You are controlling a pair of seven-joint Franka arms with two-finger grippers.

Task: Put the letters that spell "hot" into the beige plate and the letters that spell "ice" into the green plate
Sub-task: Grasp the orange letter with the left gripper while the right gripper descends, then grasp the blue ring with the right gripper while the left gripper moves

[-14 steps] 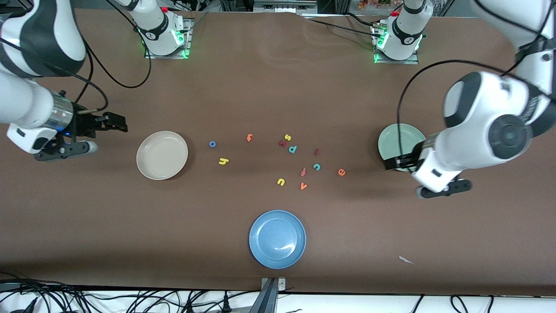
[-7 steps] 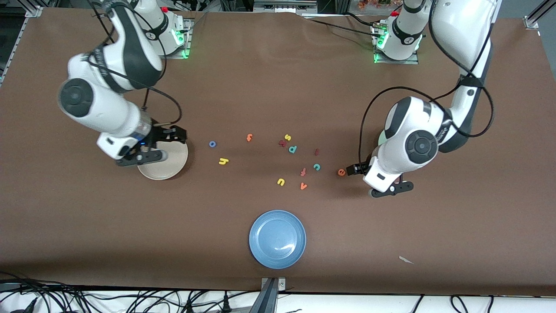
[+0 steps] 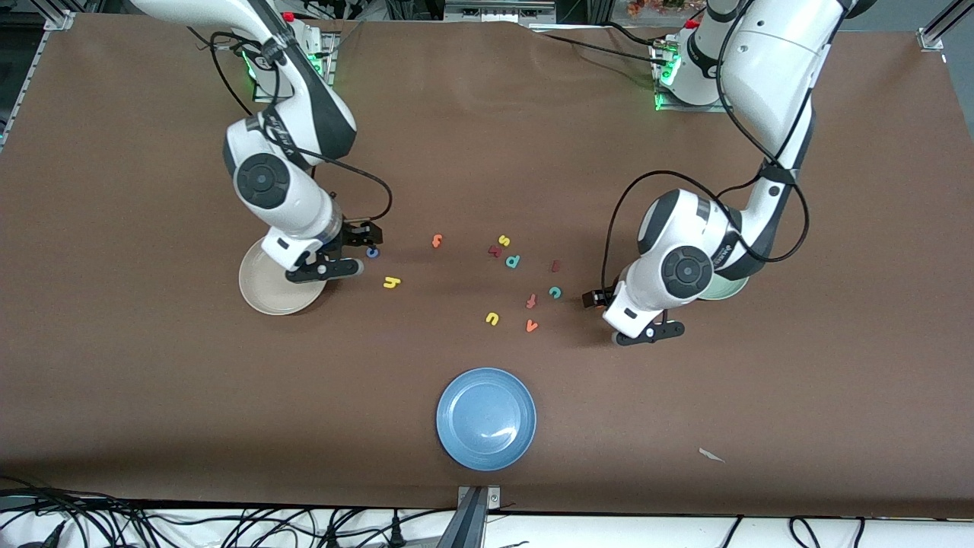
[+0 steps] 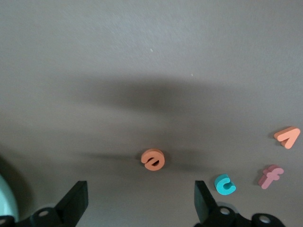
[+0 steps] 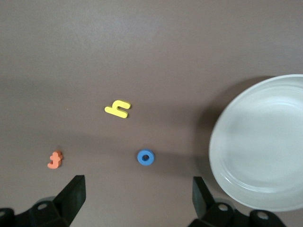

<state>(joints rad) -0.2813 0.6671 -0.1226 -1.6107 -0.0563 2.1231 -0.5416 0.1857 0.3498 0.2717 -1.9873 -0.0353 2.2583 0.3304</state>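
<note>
My left gripper grabs the orange e by its rounded sides next. The orange e helps spell "ice" in the green plate (image 3: 724, 289) (image 4: 5, 201).
My right gripper (image 3: 370, 242) (image 5: 137, 198) hangs open over the blue o (image 5: 146, 157) (image 3: 372, 253), beside the beige plate (image 3: 262, 301) (image 5: 260, 146). The yellow h (image 3: 392, 282) (image 5: 118, 109) and orange t (image 3: 436, 240) (image 5: 55, 160) lie close by. My left gripper (image 3: 593, 298) (image 4: 140, 203) is open above the orange e (image 4: 153, 159), which the front view hides. The teal c (image 3: 555, 291) (image 4: 224, 184) and dark red i (image 3: 555, 266) lie near it. Only an edge of the green plate (image 3: 724, 289) shows under the left arm.
A blue plate (image 3: 486, 418) sits nearest the front camera. Other letters lie mid-table: yellow s (image 3: 503, 240), teal p (image 3: 513, 261), yellow u (image 3: 491, 318), orange v (image 3: 531, 326) (image 4: 287, 136), a reddish f (image 3: 531, 301) (image 4: 271, 176). A paper scrap (image 3: 711, 455) lies toward the left arm's end.
Both arms swung in toward the letters. The right gripper went from beyond the beige plate to the blue o. The left gripper came over the orange e, hiding it in the front view.
</note>
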